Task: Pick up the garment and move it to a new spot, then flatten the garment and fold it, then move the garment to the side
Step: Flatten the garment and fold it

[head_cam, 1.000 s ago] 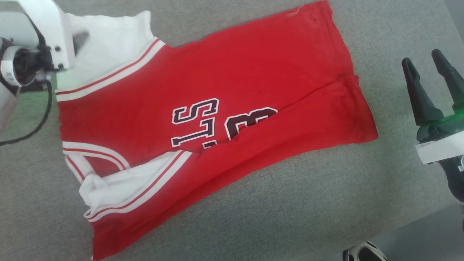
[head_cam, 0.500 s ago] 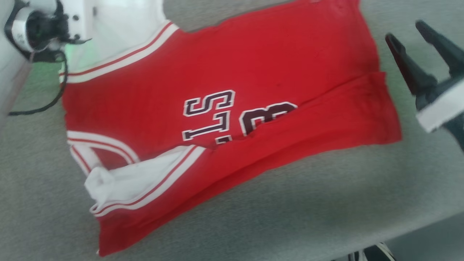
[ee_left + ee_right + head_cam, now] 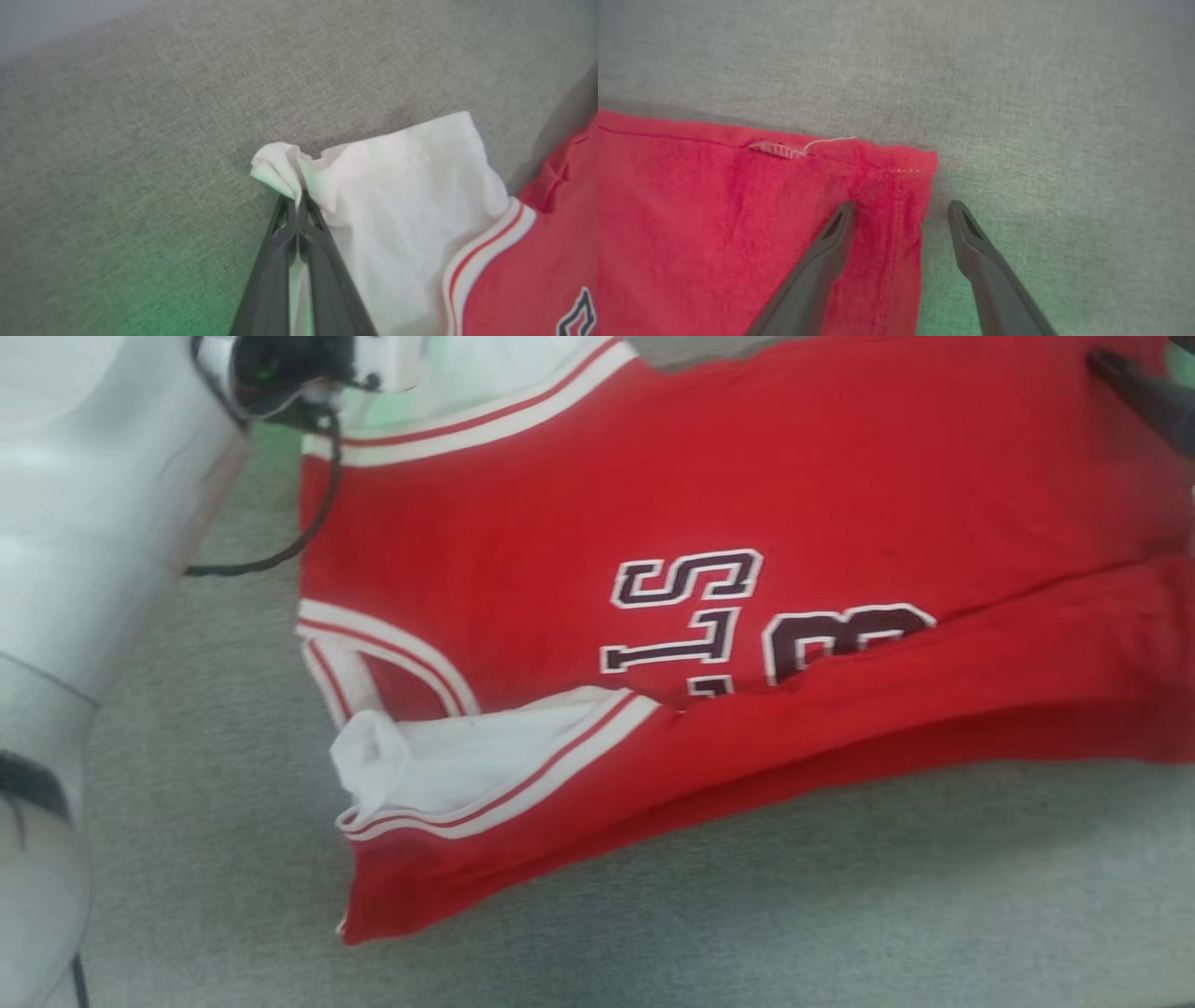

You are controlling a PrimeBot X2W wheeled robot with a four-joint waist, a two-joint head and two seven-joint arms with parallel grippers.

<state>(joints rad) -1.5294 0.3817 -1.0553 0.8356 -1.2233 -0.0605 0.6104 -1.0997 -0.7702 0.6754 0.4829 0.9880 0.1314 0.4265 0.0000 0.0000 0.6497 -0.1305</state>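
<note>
The jersey is lying flat and slack, so I need to pinch its red hem corner [image 3: 903, 193] with my right gripper.
The garment [image 3: 709, 495], a red jersey with white panels, striped trim and dark numerals, lies spread on the grey fabric surface [image 3: 747, 915], with its near edge folded over. In the left wrist view my left gripper [image 3: 297, 201] is shut on a bunched tip of the garment's white panel [image 3: 402, 196]. Its white wrist [image 3: 308, 364] sits at the top left of the head view. In the right wrist view my right gripper [image 3: 901, 210] is open, straddling the side edge of the garment's red hem corner [image 3: 896, 172]. One dark finger [image 3: 1144, 392] shows at the head view's top right.
My pale left forearm [image 3: 84, 523] covers the head view's left side, with a black cable [image 3: 280, 541] looping beside it. Grey fabric surface extends below and left of the garment.
My left gripper has shut on the white panel's tip. The right gripper has come over the hem corner. The head camera has shifted, so the garment sits further right and larger in view.
</note>
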